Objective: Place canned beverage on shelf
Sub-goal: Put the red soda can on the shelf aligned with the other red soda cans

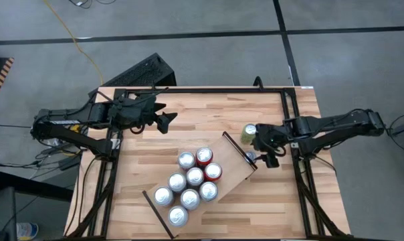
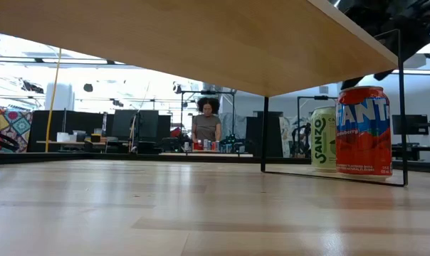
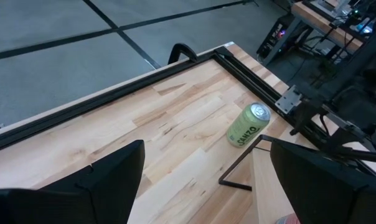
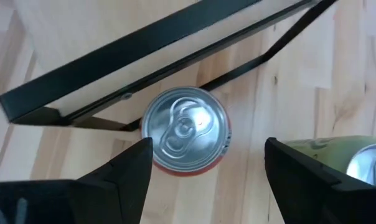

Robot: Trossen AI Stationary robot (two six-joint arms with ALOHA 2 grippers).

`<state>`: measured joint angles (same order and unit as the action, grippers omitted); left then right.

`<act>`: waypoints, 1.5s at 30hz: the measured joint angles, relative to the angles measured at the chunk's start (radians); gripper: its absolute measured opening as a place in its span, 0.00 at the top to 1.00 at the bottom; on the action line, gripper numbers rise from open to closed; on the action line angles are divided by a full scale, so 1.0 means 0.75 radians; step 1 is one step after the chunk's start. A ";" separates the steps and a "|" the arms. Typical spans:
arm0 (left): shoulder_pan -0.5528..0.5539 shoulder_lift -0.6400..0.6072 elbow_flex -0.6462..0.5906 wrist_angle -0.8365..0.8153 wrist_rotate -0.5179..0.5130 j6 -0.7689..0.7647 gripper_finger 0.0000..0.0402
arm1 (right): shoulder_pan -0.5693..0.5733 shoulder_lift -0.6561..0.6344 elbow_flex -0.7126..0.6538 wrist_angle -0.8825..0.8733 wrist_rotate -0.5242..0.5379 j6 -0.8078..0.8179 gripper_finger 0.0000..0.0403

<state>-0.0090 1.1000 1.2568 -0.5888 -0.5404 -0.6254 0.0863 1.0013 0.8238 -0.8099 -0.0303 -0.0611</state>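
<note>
My right gripper's fingers are above the can's silver top and would miss the red can if they closed now. My right gripper should move down before it closes.
A red canned beverage with a silver top stands upright on the tabletop, just off the right end of the shelf; the low view shows this red can beside the shelf's black end frame. My right gripper hangs open above it, pointing steeply down, one finger on either side and clear of the can. In the high view my right gripper is at the table's right. My left gripper hovers open over the far left of the table, holding nothing. Several cans stand on the shelf.
A green can stands upright on the tabletop just beyond the red one, close to my right gripper's outer finger. The shelf's black end frame runs right beside the red can. A person stands far off in the room.
</note>
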 joint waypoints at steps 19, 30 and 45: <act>-0.001 0.000 0.000 -0.006 -0.014 0.000 0.17 | -0.036 0.090 0.000 0.039 -0.140 -0.020 0.29; -0.001 0.000 0.000 -0.006 -0.023 -0.009 0.17 | -0.036 0.091 0.000 0.034 -0.162 0.010 0.14; -0.001 0.000 0.000 0.001 -0.033 -0.010 0.17 | -0.038 0.255 0.002 0.050 -0.169 -0.037 0.14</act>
<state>-0.0093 1.1000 1.2568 -0.5884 -0.5650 -0.6331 0.0578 1.1922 0.8250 -0.7725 -0.1573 -0.0892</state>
